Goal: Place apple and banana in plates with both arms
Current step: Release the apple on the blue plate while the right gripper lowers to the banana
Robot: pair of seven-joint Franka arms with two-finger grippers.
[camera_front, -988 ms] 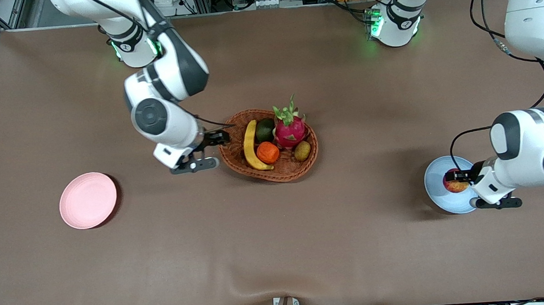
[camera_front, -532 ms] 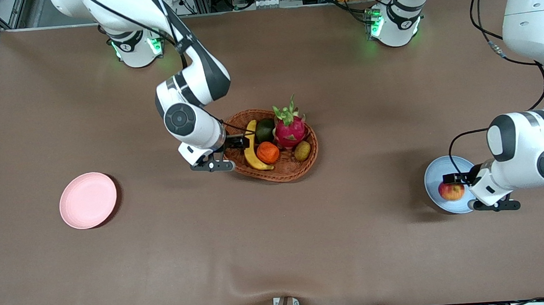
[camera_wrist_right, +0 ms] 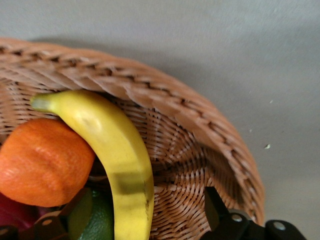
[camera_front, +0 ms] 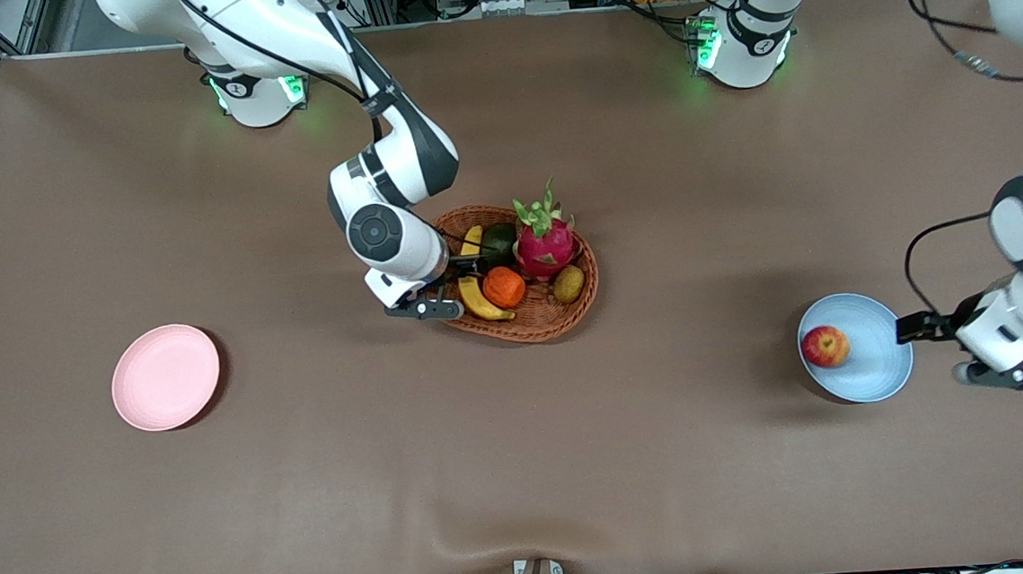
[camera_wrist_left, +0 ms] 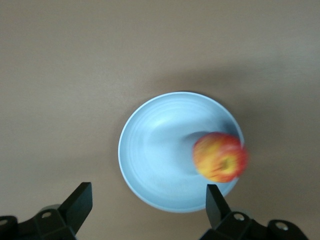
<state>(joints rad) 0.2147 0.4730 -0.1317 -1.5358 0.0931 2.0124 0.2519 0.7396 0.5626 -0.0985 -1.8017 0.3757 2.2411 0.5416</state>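
Next, my right gripper takes hold of the banana by its curved middle [camera_wrist_right: 133, 210], to place the banana in the pink plate.
The red-yellow apple [camera_front: 825, 346] lies free in the light blue plate [camera_front: 877, 362] near the left arm's end of the table. My left gripper [camera_front: 915, 328] is open and empty, just off that plate's rim. In the left wrist view the apple [camera_wrist_left: 220, 156] sits near the plate's [camera_wrist_left: 155, 150] edge, above my open gripper [camera_wrist_left: 147, 205]. The yellow banana [camera_front: 474, 295] lies in the wicker basket [camera_front: 533, 330]. My right gripper [camera_front: 464, 270] is open over it. In the right wrist view the gripper [camera_wrist_right: 145, 210] straddles the banana [camera_wrist_right: 115, 145]. The pink plate [camera_front: 166, 377] holds nothing.
The basket also holds a pink dragon fruit [camera_front: 545, 241], an orange tangerine [camera_front: 503, 287], a dark green fruit [camera_front: 500, 245] and a brownish-green fruit [camera_front: 569, 283]. The tangerine [camera_wrist_right: 42, 160] touches the banana. The basket rim [camera_wrist_right: 150, 95] curves close by the right gripper.
My left gripper has let go of the apple and drawn back off the blue plate; the apple shifted toward the basket-side rim. My right gripper has moved over the basket onto the banana.
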